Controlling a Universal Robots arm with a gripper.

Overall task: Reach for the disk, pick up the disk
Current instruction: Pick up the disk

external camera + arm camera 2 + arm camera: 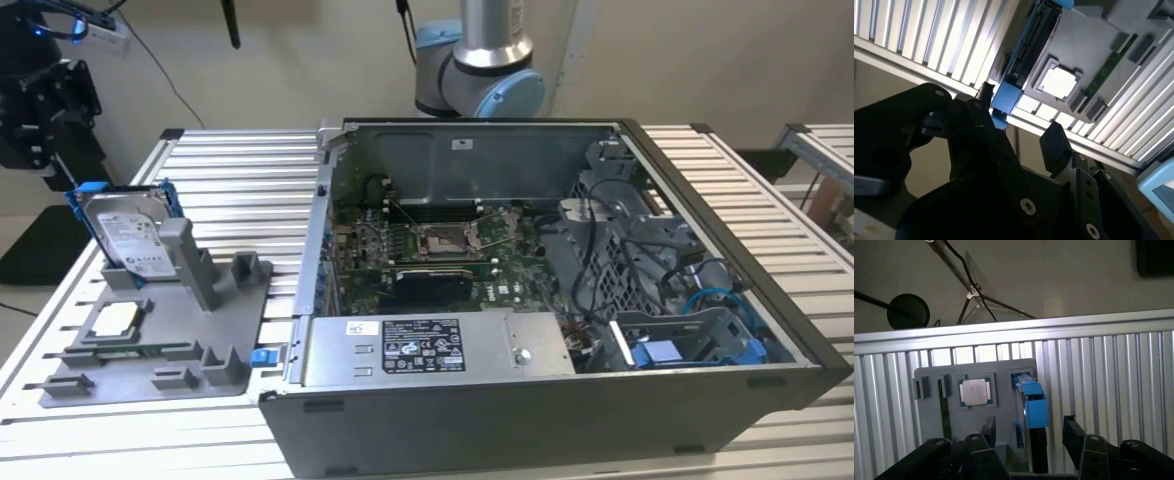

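The disk's lower end is held in the grey fixture's slot (134, 277), so I should next grab the disk with my gripper by the flat sides of its raised upper end (128, 206).
The disk (127, 235) stands on edge in a slot of the grey fixture (200, 340), at the exterior view's left; it is silver with a white label and a blue frame. My gripper (51, 130) hangs just above and beyond it, close to the table's edge. In both wrist views I look down on the disk edge-on, its blue frame (1032, 407) (1006, 97) nearest. The gripper (1030, 434) (1019, 125) is open, one black finger (988, 431) on each side of the disk's line, apart from it. Nothing is held.
A small square silver chip (974, 391) (114, 320) lies in the fixture beside the disk. An open computer case (561, 300) takes up the middle of the slatted aluminium table (240, 170). The table edge (1014, 326) and the floor with a stand's foot (908, 311) lie beyond the fixture.
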